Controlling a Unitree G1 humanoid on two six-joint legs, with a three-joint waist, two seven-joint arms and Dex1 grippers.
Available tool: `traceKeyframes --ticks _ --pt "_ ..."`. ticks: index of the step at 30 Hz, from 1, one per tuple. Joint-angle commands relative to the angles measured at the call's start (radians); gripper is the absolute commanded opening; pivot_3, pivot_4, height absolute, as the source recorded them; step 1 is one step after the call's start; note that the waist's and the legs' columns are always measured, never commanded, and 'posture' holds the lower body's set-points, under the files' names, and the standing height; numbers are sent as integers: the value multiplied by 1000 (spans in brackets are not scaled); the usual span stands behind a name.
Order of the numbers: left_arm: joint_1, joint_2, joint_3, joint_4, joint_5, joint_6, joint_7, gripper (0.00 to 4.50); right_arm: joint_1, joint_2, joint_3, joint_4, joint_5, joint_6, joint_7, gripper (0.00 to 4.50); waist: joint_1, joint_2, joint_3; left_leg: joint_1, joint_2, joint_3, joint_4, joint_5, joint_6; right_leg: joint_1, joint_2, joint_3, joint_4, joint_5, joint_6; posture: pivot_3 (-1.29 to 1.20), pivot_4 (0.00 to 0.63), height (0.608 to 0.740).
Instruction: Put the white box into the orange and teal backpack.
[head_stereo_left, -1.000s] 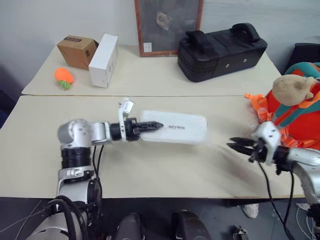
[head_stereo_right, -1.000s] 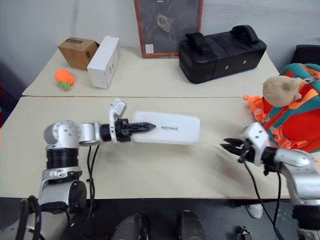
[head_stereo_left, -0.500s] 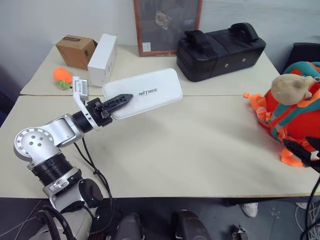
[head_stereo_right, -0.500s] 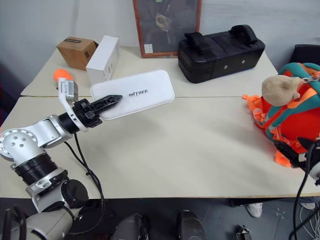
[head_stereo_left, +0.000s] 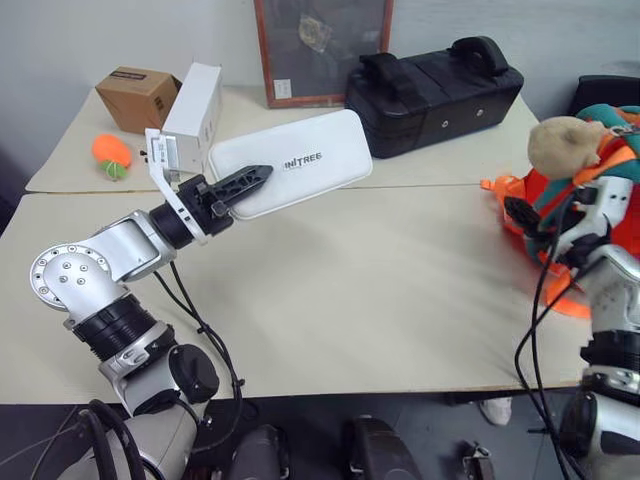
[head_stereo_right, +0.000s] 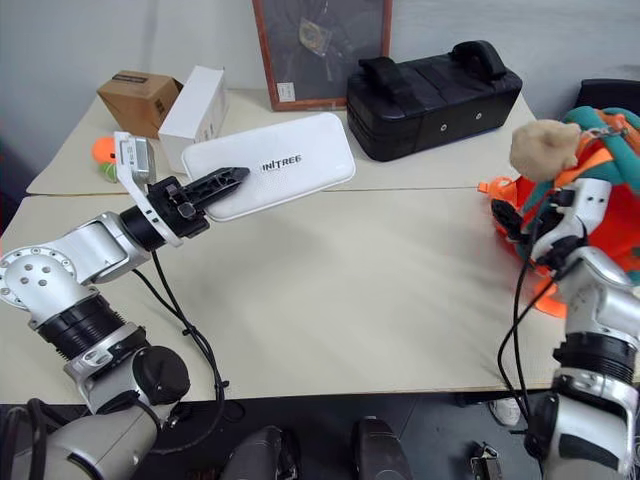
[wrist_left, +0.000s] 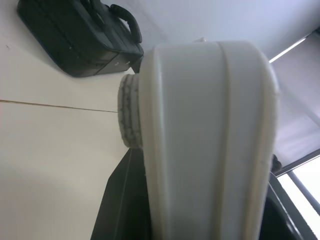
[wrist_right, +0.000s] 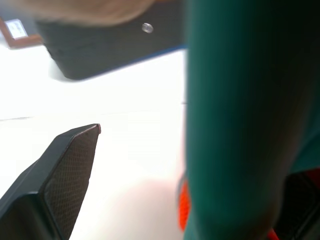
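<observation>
The backpack needs to be brought into place for the white box, so my right gripper will grab the backpack by its teal edge (wrist_right: 240, 150) next.
The white box (head_stereo_left: 310, 160), flat with dark lettering, hangs tilted above the table, and my left gripper (head_stereo_left: 248, 180) is shut on its near end. The left wrist view looks along the white box (wrist_left: 210, 140) from that end. The orange and teal backpack (head_stereo_left: 515, 190) stands at the table's right edge with a tan plush toy (head_stereo_left: 565, 145) on top. My right gripper (head_stereo_left: 528, 218) is up against its front, open. In the right wrist view one black finger (wrist_right: 70, 170) stands well apart from a teal part of the backpack (wrist_right: 235, 120).
A black hard case (head_stereo_left: 430, 85) lies on the far table behind the box. A white carton (head_stereo_left: 195, 100), a brown cardboard box (head_stereo_left: 138, 97) and an orange toy (head_stereo_left: 110, 155) sit at the far left. A framed picture (head_stereo_left: 320, 45) leans on the wall.
My left gripper, already holding the white box in the air, moved it left and back and swung its far end toward the back. My right gripper swung right and forward to the backpack and opened.
</observation>
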Motion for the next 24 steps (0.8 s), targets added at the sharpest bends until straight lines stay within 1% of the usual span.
traceKeyframes --ticks 1,6,10,12,13,15,17,19,20,24 --pt "-27 21 -13 -29 -45 -33 -4 1237 -39 4 12 22 -2 -71 36 3870 0 0 0 -2 0 1 0 0 0 -3 0 1 1 0 0 0 150 740" --pt "-7 49 -33 -35 -50 -48 -7 1237 -18 -4 39 -23 12 -87 115 2159 0 0 0 -7 1 0 1 0 0 -7 0 0 1 0 0 0 150 740" --pt "5 70 -40 -27 -50 -69 -2 1237 10 -4 53 -88 42 -61 198 781 -7 0 0 -8 1 0 1 0 0 -7 0 0 1 0 0 0 150 740" --pt "7 84 -46 -19 -51 -78 -3 1237 16 -5 58 -113 58 -43 228 187 -10 0 0 -8 1 0 1 0 0 -8 1 0 2 0 0 0 150 740" --pt "9 91 -51 -16 -48 -86 -4 1237 19 -7 63 -128 68 -33 246 54 -12 0 0 -8 1 0 1 0 0 -8 1 0 2 0 0 0 150 740" --pt "12 106 -60 -6 -44 -101 -6 1237 32 -10 75 -169 88 -6 285 31 -13 0 0 -8 1 0 2 0 0 -8 1 0 2 0 0 0 150 740" --pt "25 139 -83 10 -34 -127 -27 1237 86 -36 119 -292 145 77 392 31 -11 0 0 -8 1 0 2 1 0 -8 1 0 2 0 0 0 150 740" --pt "39 184 -109 30 -31 -153 -61 1237 145 -83 160 -433 224 175 501 31 -11 0 0 -7 2 0 1 0 0 -8 2 0 2 0 0 0 150 740" --pt "44 207 -123 41 -32 -165 -78 1237 163 -105 170 -486 258 218 533 31 -12 0 0 -8 2 0 0 0 -1 -8 2 0 2 0 0 0 150 740" --pt "65 307 -197 63 -44 -209 -179 1237 189 -198 192 -617 374 351 654 31 -12 0 1 -8 3 0 1 0 -1 -9 2 0 2 0 0 0 150 740"
